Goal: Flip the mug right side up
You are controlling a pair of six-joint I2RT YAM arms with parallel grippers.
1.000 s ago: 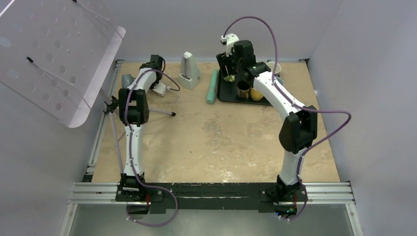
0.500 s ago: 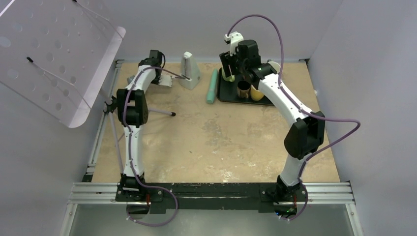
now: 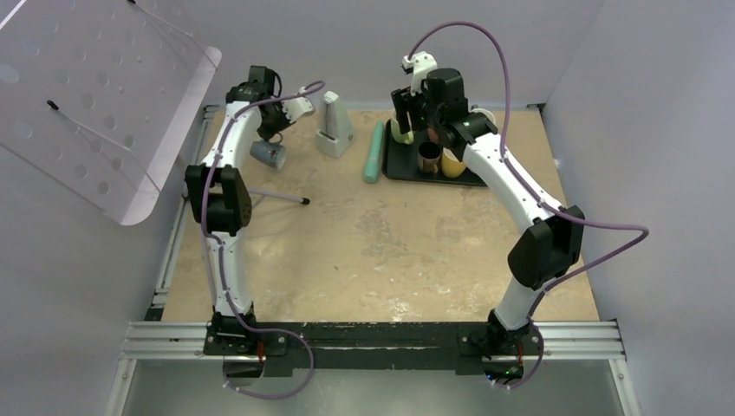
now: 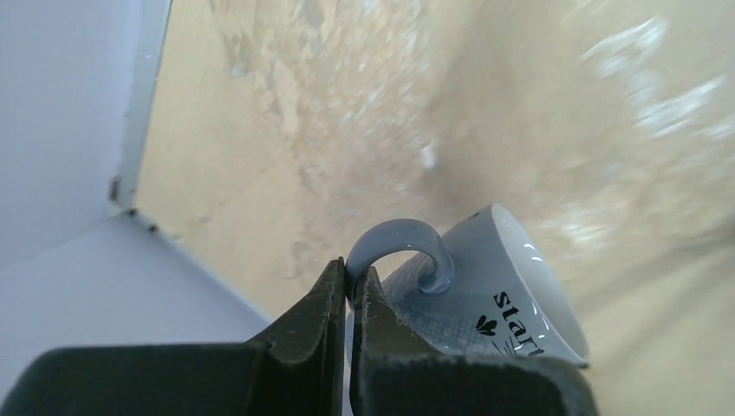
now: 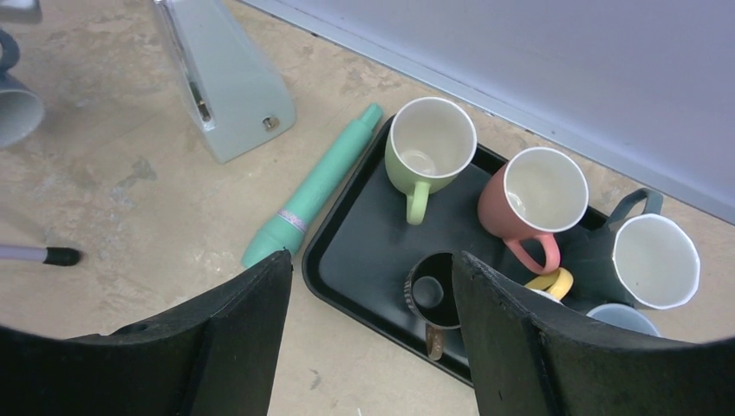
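Observation:
I need to grab the grey-blue mug's rim (image 3: pixel 282 159) (image 5: pixel 33 126) next with my right gripper, away from the handle that my left gripper holds, to set the mug upright.
The grey-blue mug (image 4: pixel 498 299) with black lettering hangs tilted on its side, held by its handle (image 4: pixel 400 241). My left gripper (image 4: pixel 350 276) is shut on that handle. In the top view the mug (image 3: pixel 269 154) is at the back left of the table, just below my left gripper (image 3: pixel 277 132). Its edge also shows in the right wrist view (image 5: pixel 12 104). My right gripper (image 5: pixel 371 260) is open and empty above the back left corner of the black tray (image 5: pixel 340 270), and it shows in the top view (image 3: pixel 409 114).
The black tray (image 3: pixel 392 166) holds several upright mugs, among them green (image 5: pixel 426 147), pink (image 5: pixel 530 198) and dark brown (image 5: pixel 431 299). A pale metronome (image 3: pixel 332 124) and a teal cylinder (image 3: pixel 374 152) lie left of it. A tripod leg (image 3: pixel 286 199) and a clear perforated sheet (image 3: pixel 95 95) are at the left.
My left arm has risen and swung, bringing the mug out from the back left corner, now tilted in the open. My right gripper has drawn back slightly and higher over the tray.

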